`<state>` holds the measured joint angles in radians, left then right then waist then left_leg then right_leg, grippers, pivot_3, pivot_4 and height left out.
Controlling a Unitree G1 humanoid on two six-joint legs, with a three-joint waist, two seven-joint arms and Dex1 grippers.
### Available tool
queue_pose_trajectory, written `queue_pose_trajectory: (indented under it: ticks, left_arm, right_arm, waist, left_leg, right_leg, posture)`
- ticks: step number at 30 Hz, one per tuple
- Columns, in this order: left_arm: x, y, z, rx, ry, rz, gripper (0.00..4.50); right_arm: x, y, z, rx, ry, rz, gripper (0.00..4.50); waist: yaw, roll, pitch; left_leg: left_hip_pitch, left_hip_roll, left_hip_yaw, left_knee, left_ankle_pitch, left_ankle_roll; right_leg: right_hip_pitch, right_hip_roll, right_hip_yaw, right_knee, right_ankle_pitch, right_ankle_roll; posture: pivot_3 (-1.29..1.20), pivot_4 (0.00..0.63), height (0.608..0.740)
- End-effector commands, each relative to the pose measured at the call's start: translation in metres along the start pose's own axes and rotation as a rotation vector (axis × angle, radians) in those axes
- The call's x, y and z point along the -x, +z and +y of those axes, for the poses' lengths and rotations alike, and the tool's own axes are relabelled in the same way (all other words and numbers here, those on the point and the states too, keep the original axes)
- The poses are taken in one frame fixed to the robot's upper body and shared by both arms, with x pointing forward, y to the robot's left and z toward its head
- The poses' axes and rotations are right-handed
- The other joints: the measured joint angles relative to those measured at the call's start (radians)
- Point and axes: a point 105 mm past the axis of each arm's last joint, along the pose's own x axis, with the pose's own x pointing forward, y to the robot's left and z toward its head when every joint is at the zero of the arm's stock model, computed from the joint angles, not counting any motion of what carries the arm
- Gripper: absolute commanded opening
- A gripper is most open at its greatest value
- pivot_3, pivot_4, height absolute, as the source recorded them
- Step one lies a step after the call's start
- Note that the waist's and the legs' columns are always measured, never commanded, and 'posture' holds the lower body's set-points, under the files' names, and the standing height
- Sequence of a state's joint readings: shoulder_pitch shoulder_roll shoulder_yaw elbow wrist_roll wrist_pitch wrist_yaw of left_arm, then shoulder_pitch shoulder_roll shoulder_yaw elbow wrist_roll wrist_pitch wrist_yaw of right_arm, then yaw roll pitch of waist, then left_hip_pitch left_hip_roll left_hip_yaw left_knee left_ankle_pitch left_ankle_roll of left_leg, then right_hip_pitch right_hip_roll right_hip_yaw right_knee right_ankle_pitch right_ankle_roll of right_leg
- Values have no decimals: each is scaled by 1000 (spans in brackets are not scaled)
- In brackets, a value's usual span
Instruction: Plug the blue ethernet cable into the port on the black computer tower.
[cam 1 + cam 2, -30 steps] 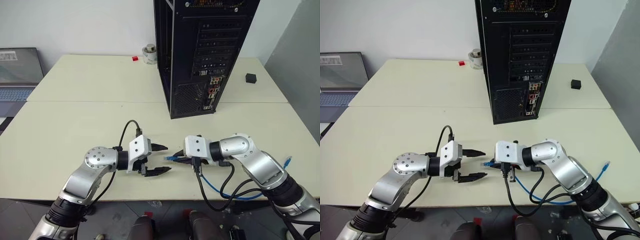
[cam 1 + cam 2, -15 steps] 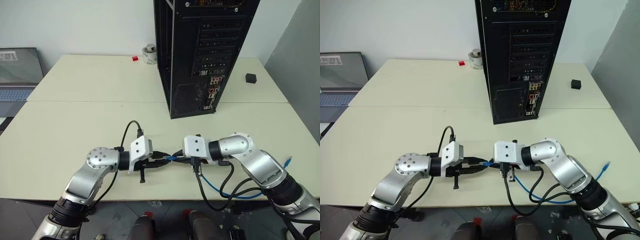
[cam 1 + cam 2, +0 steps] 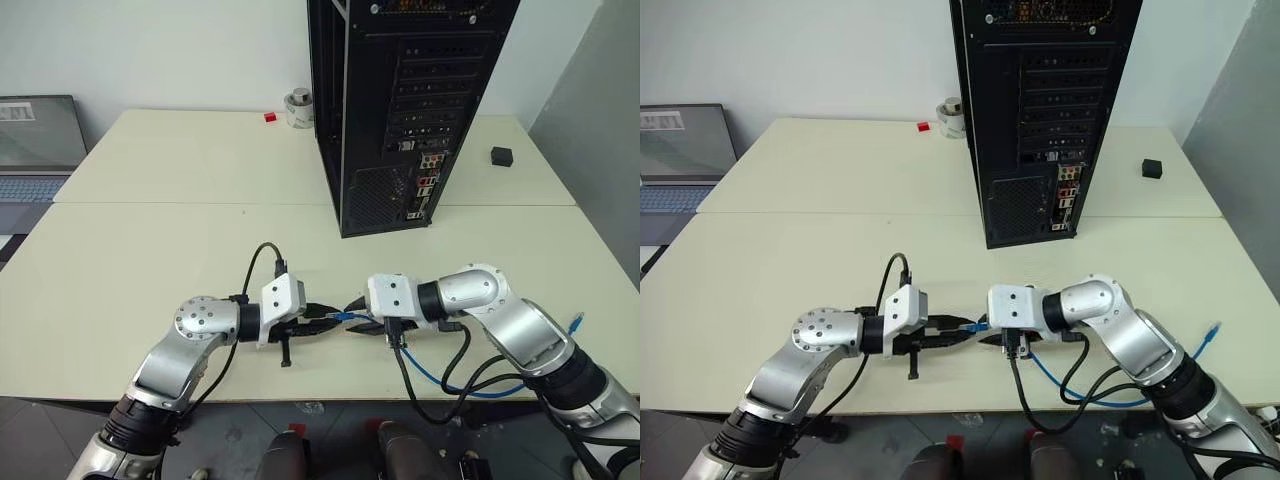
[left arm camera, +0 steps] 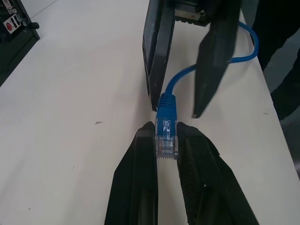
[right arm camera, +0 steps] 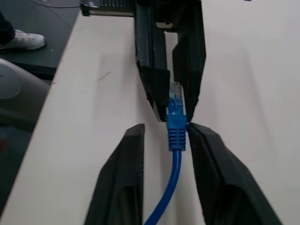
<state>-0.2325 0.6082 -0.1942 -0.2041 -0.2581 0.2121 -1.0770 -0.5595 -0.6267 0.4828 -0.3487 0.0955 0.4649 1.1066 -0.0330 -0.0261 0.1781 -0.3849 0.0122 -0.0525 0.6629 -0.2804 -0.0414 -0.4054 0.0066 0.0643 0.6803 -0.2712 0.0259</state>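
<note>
My right gripper grips the blue ethernet cable at its ribbed boot (image 3: pixel 349 316) next, since my left gripper's fingers already cover the clear plug.
The blue ethernet cable (image 3: pixel 450 385) loops off the table's front edge, and its other end (image 3: pixel 575 322) lies at the right. My left gripper (image 4: pixel 166 127) is shut on its clear plug (image 4: pixel 166 138), low over the table near the front edge. Facing it, my right gripper (image 5: pixel 166 129) stands open, and the cable's blue boot (image 5: pixel 176 131) runs loose between its fingers. The black computer tower (image 3: pixel 400 100) stands upright at the back centre. The port sits in its small coloured connector cluster (image 3: pixel 427 180), well away from both grippers.
A grey laptop (image 3: pixel 35 140) sits at the far left. A tape roll (image 3: pixel 298 105) and a small red piece (image 3: pixel 270 117) lie left of the tower, and a small black box (image 3: pixel 501 155) lies to its right. The table's front edge (image 3: pixel 330 400) runs just below both grippers.
My left gripper, open a second ago, has shut on the cable's plug. My right gripper, which was holding the plug, has opened its fingers. Neither hand has shifted.
</note>
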Motion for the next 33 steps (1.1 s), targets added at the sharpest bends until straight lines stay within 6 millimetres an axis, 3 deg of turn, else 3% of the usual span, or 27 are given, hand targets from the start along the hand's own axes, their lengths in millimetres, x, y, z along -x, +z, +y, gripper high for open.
queue_pose_trajectory:
  ticks: [1, 4, 9, 18, 26, 33]
  left_arm:
    - [0, 10, -4, -145, 46, -36, 304]
    - [0, 11, -6, -218, 124, -72, 304]
    - [3, 15, -13, -547, 255, -109, 304]
    - [8, 23, -24, -963, 307, -205, 304]
    - [11, 21, -17, -1033, 349, -199, 304]
    - [12, 23, -14, -1058, 369, -198, 304]
  right_arm:
    - [27, 16, -11, 36, -24, -39, 2565]
    - [43, 18, -15, -38, -41, -65, 3236]
    - [64, 9, -17, -268, -90, -129, 4473]
    - [53, 16, -15, -557, -103, -306, 4500]
    - [38, 26, -4, -619, -48, -356, 4500]
    - [27, 23, -1, -653, -50, -352, 4500]
  waist:
    - [0, 0, 0]
    - [3, 0, 0]
    - [5, 0, 0]
    - [3, 0, 0]
    - [4, 0, 0]
    - [3, 0, 0]
  left_leg:
    - [0, 0, 0, 0, 0, 0]
    - [0, 0, 0, 0, 0, 0]
    - [0, 0, 0, 0, 0, 0]
    - [0, -1, 0, 0, 0, 0]
    - [0, -1, 0, 0, 0, 0]
    - [0, -1, 0, 0, 0, 0]
  right_leg:
    - [0, 0, 0, 0, 0, 0]
    - [0, -5, 0, 0, 0, 0]
    - [0, -6, 0, 0, 0, 0]
    - [1, -7, 0, 0, 0, 0]
    - [1, -7, -1, 0, 0, 0]
    - [1, -7, -2, 0, 0, 0]
  posture:
    - [0, 150, 740]
    - [0, 150, 740]
    - [0, 150, 740]
    - [0, 150, 740]
    - [0, 150, 740]
    - [0, 150, 740]
